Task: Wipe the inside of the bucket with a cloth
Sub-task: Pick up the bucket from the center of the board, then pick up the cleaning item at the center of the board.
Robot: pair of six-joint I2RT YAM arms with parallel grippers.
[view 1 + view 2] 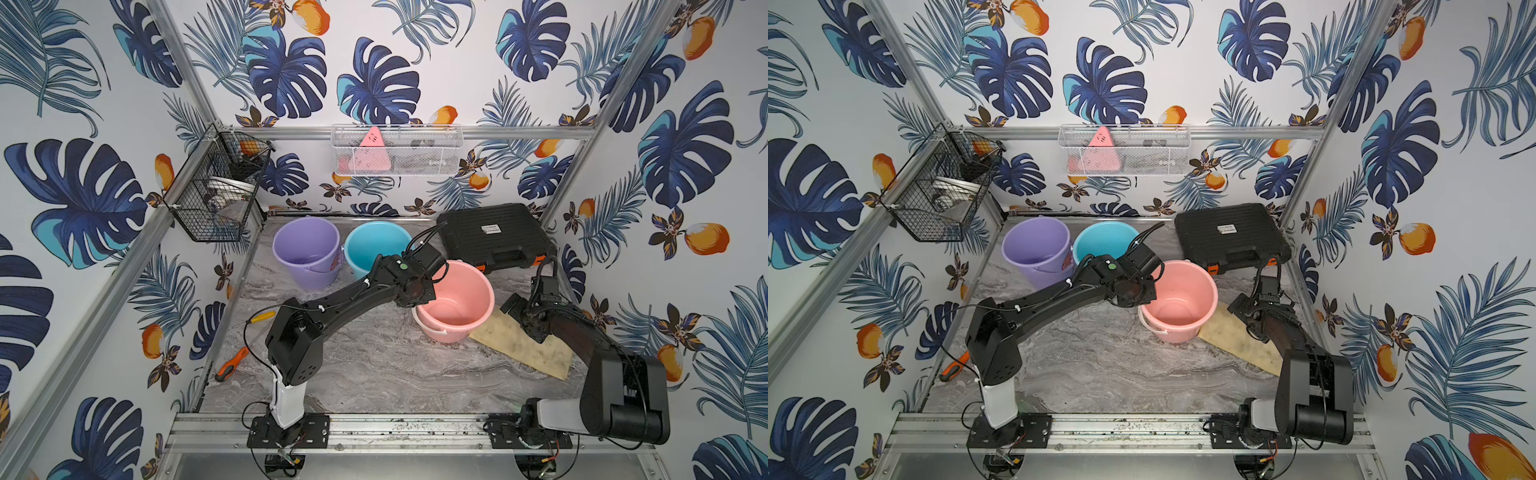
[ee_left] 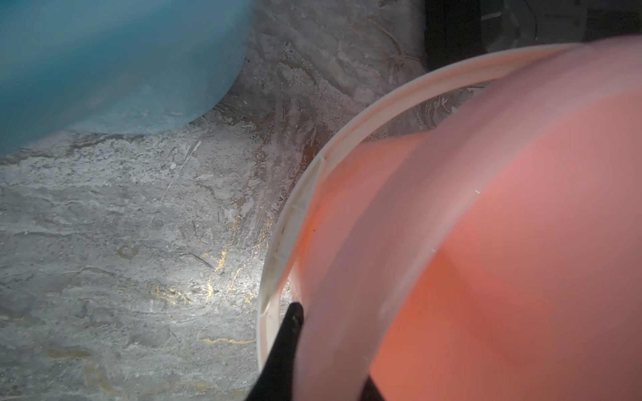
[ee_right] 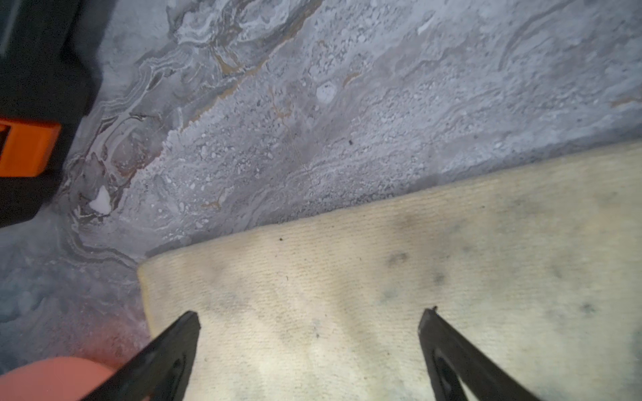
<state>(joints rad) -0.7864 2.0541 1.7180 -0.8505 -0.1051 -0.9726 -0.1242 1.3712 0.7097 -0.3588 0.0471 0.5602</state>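
A fold of the cloth (image 1: pixel 528 349) near the cloth's far end will be grabbed next by my right gripper from above. The rest of the cloth will stay loose to wipe inside the bucket.
The pink bucket (image 1: pixel 457 307) (image 1: pixel 1179 307) stands upright right of the table's middle. My left gripper (image 1: pixel 417 305) (image 1: pixel 1144 303) sits at its left rim. In the left wrist view one black finger (image 2: pixel 293 323) lies outside the pink wall (image 2: pixel 486 243) and the other inside, so the left gripper (image 2: pixel 330 347) is shut on the rim. The pale tan cloth (image 1: pixel 528 349) (image 1: pixel 1237 345) (image 3: pixel 382 277) lies flat right of the bucket. My right gripper (image 1: pixel 513 305) (image 3: pixel 311 316) hovers open over the cloth's far end, nothing between its fingers.
A purple bucket (image 1: pixel 305 249) and a blue bucket (image 1: pixel 374 245) stand at the back left, close to the pink one. A black tool case (image 1: pixel 494 237) lies at the back right. Two screwdrivers (image 1: pixel 230 365) rest by the left wall. Wire baskets hang on the walls.
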